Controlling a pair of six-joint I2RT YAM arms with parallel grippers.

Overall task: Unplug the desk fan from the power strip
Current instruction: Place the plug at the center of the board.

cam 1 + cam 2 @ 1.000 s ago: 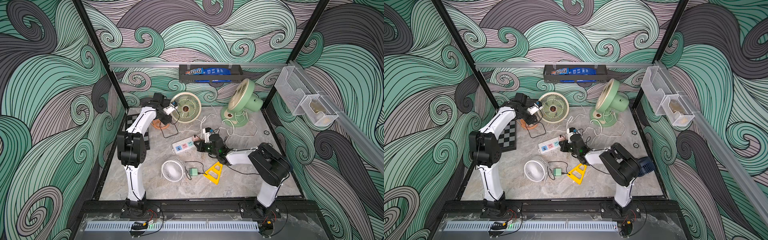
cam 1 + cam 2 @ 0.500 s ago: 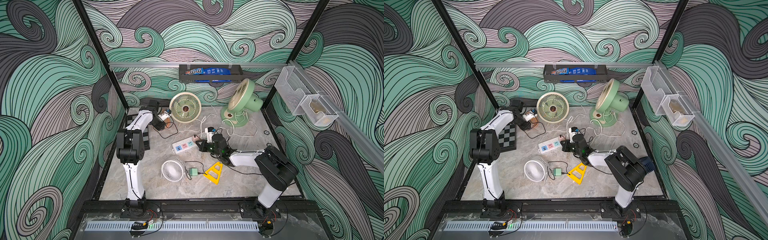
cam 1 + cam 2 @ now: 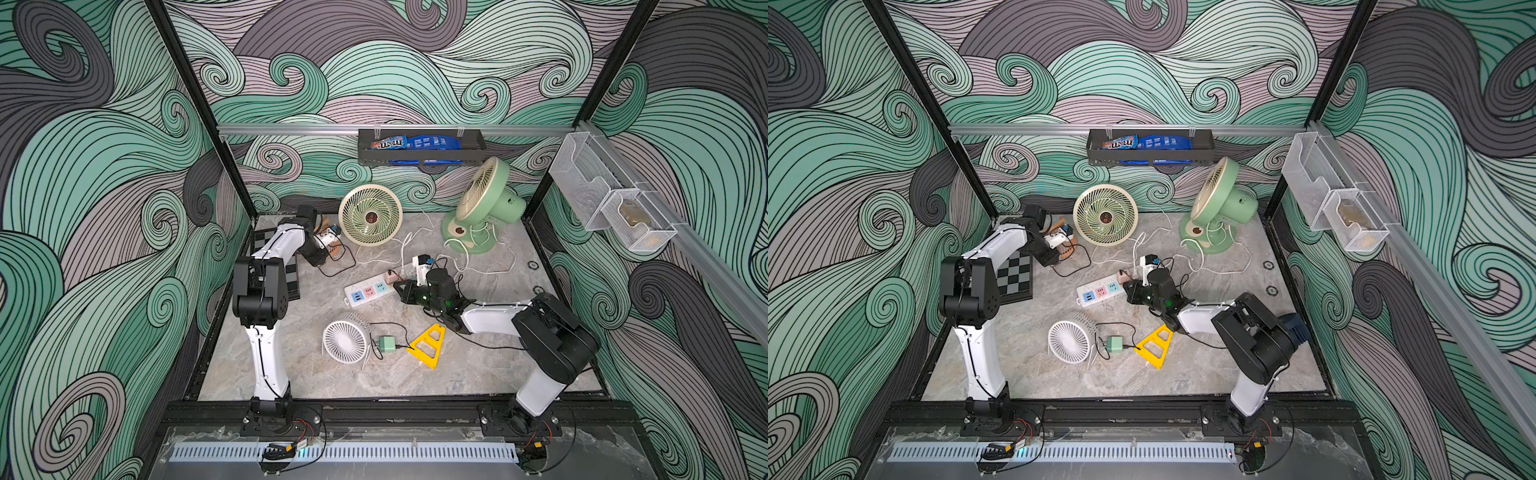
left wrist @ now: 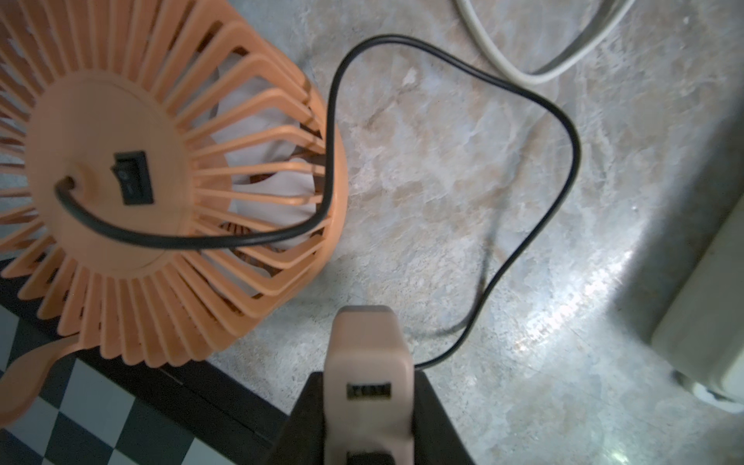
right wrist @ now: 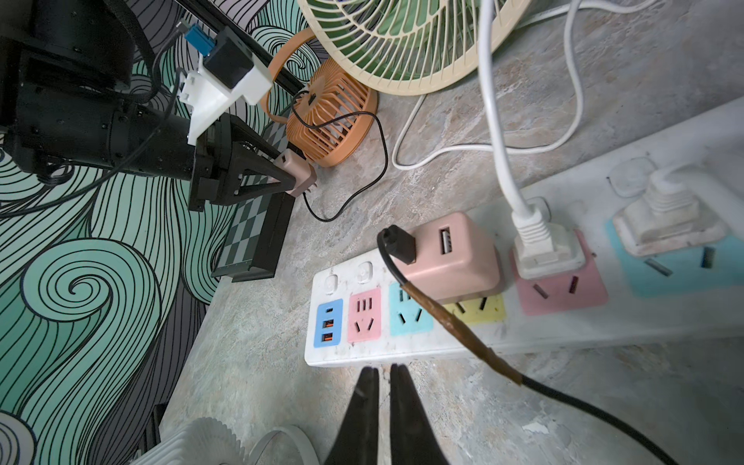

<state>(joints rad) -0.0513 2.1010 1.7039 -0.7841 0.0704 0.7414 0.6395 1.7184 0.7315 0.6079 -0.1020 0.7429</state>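
The table below the peach USB adapter is flat and empty, so the adapter would land beside the orange fan. My left gripper should release it now.
The power strip (image 3: 370,291) (image 3: 1100,291) (image 5: 402,348) lies mid-table, white with pastel sockets. My left gripper (image 4: 368,374) (image 3: 318,262) (image 5: 296,177) is shut on a peach USB adapter (image 4: 368,342), held above the table beside the small orange desk fan (image 4: 108,169) (image 5: 334,120). A black cord (image 4: 563,133) loops from that fan to the adapter. My right gripper (image 5: 382,368) (image 3: 401,289) hangs above the table near the strip's pink adapter, its fingers a narrow gap apart and empty.
In the strip sit a pink adapter (image 5: 455,257) with a black cable and two white plugs (image 5: 539,241) (image 5: 668,217). Around it stand a cream fan (image 3: 370,216), a green fan (image 3: 486,199), a white mini fan (image 3: 345,343), a yellow triangle (image 3: 428,345) and a chessboard (image 3: 1015,276).
The left arm has lowered the adapter toward the table. The right gripper's fingers have parted slightly.
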